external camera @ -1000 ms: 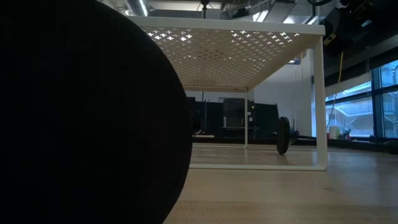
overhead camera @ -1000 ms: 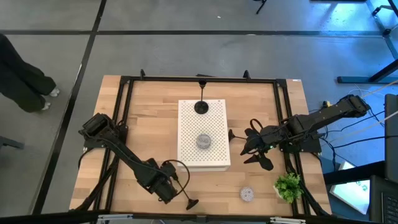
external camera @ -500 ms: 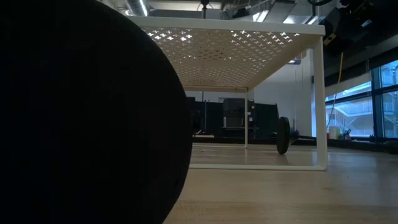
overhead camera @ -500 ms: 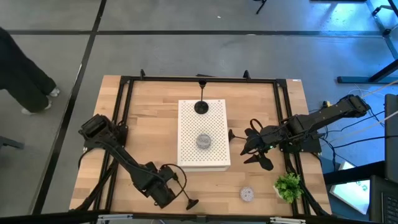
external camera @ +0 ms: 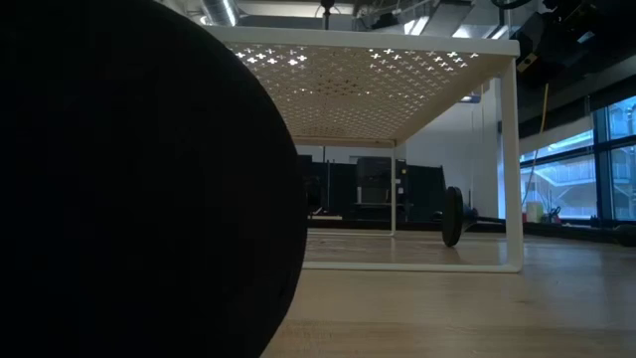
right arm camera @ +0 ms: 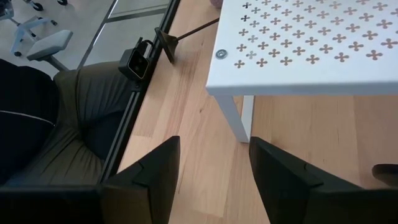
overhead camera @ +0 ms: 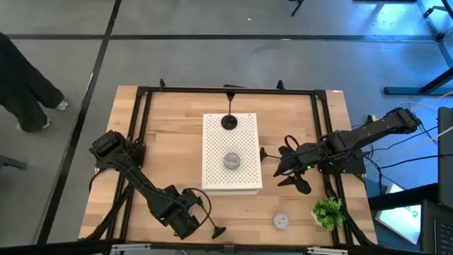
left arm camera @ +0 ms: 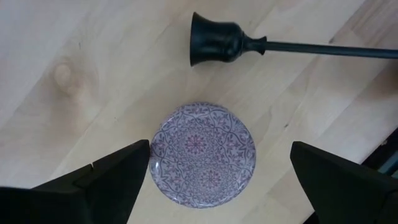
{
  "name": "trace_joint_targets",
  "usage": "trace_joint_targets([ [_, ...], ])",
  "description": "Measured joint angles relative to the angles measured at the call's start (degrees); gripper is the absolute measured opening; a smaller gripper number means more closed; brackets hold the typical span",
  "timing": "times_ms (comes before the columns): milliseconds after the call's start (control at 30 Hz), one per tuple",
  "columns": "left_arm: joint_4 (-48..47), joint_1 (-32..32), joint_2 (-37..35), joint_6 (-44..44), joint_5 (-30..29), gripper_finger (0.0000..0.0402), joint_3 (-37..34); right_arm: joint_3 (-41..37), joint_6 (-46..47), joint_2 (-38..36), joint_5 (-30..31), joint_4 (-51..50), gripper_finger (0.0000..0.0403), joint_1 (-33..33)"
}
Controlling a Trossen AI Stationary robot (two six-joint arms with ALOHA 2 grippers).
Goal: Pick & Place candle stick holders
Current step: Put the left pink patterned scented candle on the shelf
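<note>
The left gripper's fingers are above the lavender patterned puck [left arm camera: 203,154] and would miss it if they closed now. The left gripper needs to go lower first.
My left gripper [overhead camera: 188,214] hangs open near the table's near edge. In the left wrist view [left arm camera: 221,152] its fingers stand on either side of a lavender patterned puck [left arm camera: 203,154] that lies flat on the wood. A black holder [left arm camera: 214,46] lies on its side just beyond the puck, and its round base [overhead camera: 219,231] points to the near edge. Another black holder [overhead camera: 228,122] stands upright on the white board [overhead camera: 212,142], with a grey puck [overhead camera: 231,161] nearer on the board. My right gripper [overhead camera: 284,167] is open and empty, right of the board.
A small patterned puck [overhead camera: 281,221] and a green plant [overhead camera: 328,212] sit at the near right. A black disc [external camera: 452,215] stands on edge beyond the board's legs. A large dark shape [external camera: 129,189] blocks the low view's left half. A black frame [overhead camera: 138,127] rims the table.
My left gripper has shifted a little toward the table's left edge, still open over the puck. A person beyond the table's far left corner has moved.
</note>
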Motion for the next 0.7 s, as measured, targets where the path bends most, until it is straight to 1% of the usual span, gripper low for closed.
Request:
trace_joint_targets([
  [400, -0.4, 0.1, 0.0, -1.4, 0.1, 0.0387, -0.1, 0.0, 0.0, 0.0, 0.0, 0.0, 0.0195, 0.0],
  [700, -0.2, 0.1, 0.0, -3.8, 2.4, 0.0388, -4.2, 0.0, 0.0, 0.0, 0.0, 0.0, 0.0195, 0.0],
])
